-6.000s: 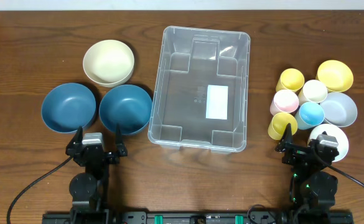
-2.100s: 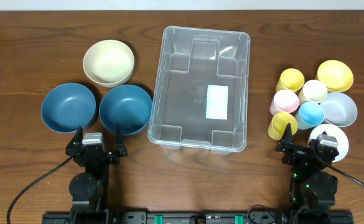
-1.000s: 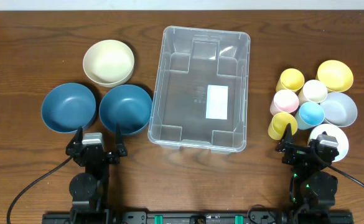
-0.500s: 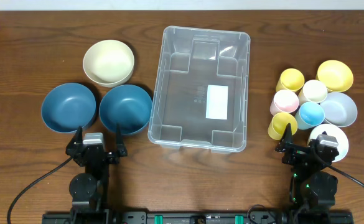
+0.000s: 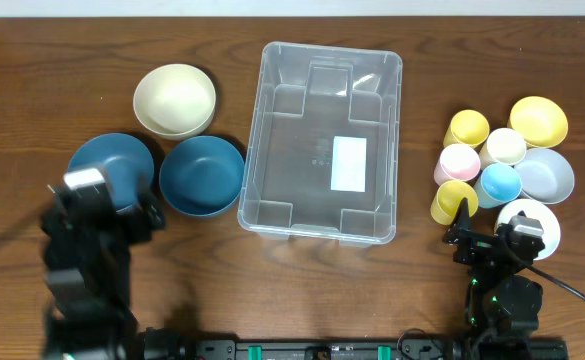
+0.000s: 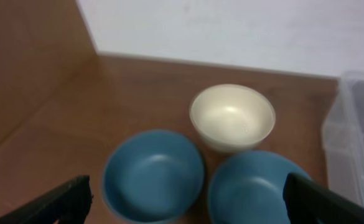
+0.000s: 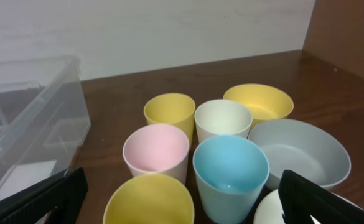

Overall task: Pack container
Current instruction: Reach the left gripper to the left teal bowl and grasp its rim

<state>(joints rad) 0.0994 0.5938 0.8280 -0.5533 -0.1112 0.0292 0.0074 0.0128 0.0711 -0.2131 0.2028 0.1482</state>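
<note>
I will grab the dark blue bowl farther from the container by its rim with my left gripper next, to pack the clear container [image 5: 317,140].
The container [image 5: 312,110], a large clear bin with a white label [image 5: 349,163], stands empty at the table's middle; its corner shows in the left wrist view [image 6: 356,124] and its side in the right wrist view [image 7: 38,106]. My left gripper [image 5: 105,200] is open and empty, blurred, over the near edge of the left blue bowl [image 5: 107,165]. In the left wrist view [image 6: 185,202] its fingers straddle both blue bowls [image 6: 154,174] [image 6: 256,186]. My right gripper [image 5: 497,240] is open and empty, in front of the cups; in its wrist view [image 7: 182,199] a yellow cup [image 7: 149,199] shows between its fingers.
A second blue bowl [image 5: 202,175] and a cream bowl [image 5: 175,98] lie left of the bin. On the right stand yellow [image 5: 468,128], pink [image 5: 459,163], cream [image 5: 505,146] and light blue [image 5: 500,184] cups, plus yellow [image 5: 538,121], grey [image 5: 547,175] and white [image 5: 532,225] bowls.
My left arm has risen from its rest pose and swung left toward the left blue bowl. The right arm and all objects have not moved.
</note>
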